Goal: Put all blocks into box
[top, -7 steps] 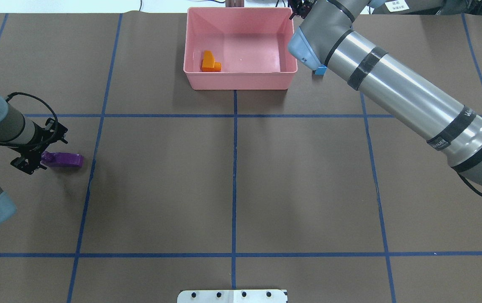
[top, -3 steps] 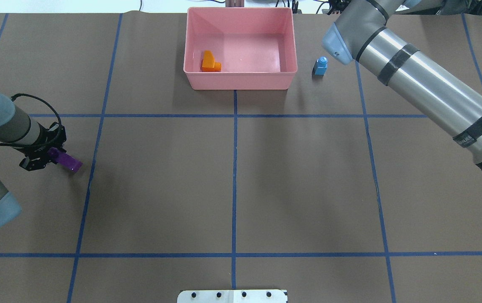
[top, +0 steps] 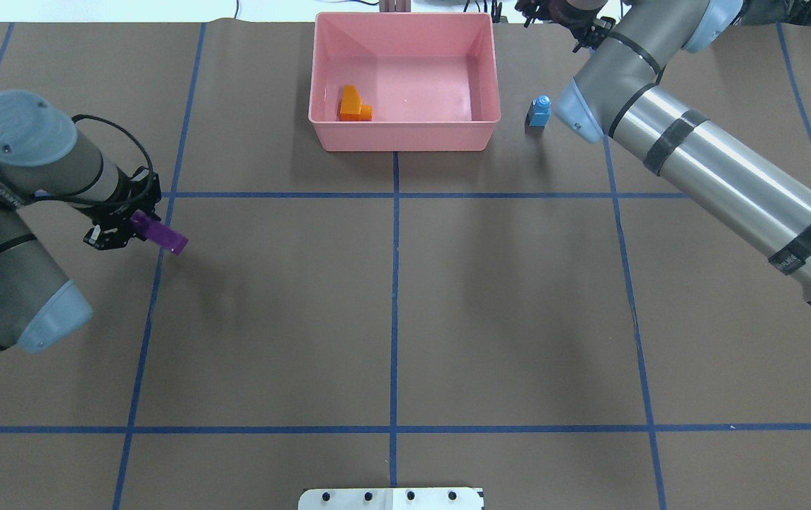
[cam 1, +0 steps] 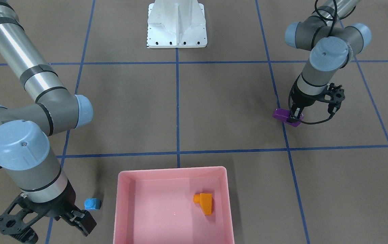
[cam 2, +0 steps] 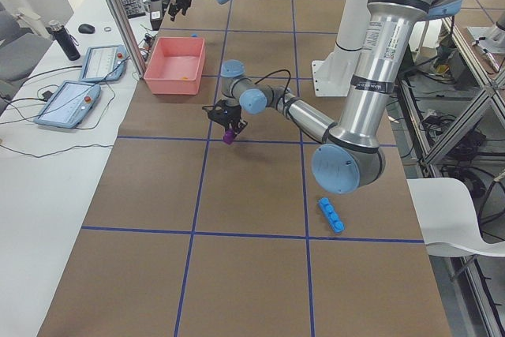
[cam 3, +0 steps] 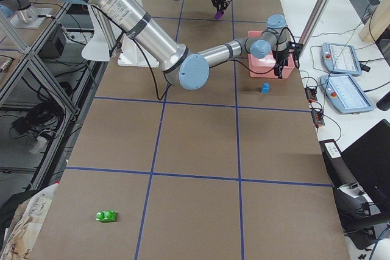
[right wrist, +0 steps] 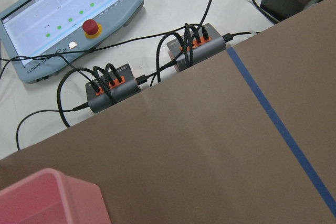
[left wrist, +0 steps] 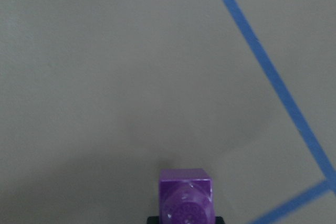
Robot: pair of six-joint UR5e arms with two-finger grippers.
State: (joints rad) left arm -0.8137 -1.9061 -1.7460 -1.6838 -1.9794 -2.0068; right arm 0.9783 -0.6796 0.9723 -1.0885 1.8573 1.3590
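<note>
The small blue cube needs to go into the box (cam 1: pixel 173 205), so my right gripper should grip it by its body (cam 1: pixel 93 204) next.
The pink box (top: pixel 405 134) stands at the far middle of the table, with the orange sloped brick (top: pixel 354 105) inside it. My left gripper (top: pixel 132 228) is shut on the purple sloped brick (top: pixel 159 235) and holds it tilted above the table; the brick shows in the left wrist view (left wrist: pixel 186 196). The small blue cube (top: pixel 539 111) stands on the table just right of the box. My right gripper (cam 1: pixel 80 218) is open and empty, beside the cube near the far edge. The long blue bar (cam 2: pixel 331 215) and the green brick (cam 3: pixel 106 215) lie far off at the table's two ends.
The white base plate (top: pixel 391 498) sits at the near middle edge. Tablets and cable hubs (right wrist: pixel 68 14) lie just beyond the far table edge. Blue tape lines (top: pixel 394 283) cross the brown table cover.
My left gripper has lifted the purple brick and carried it forward and right, toward the box. My right arm has swung right, off the box's corner, uncovering the blue cube.
</note>
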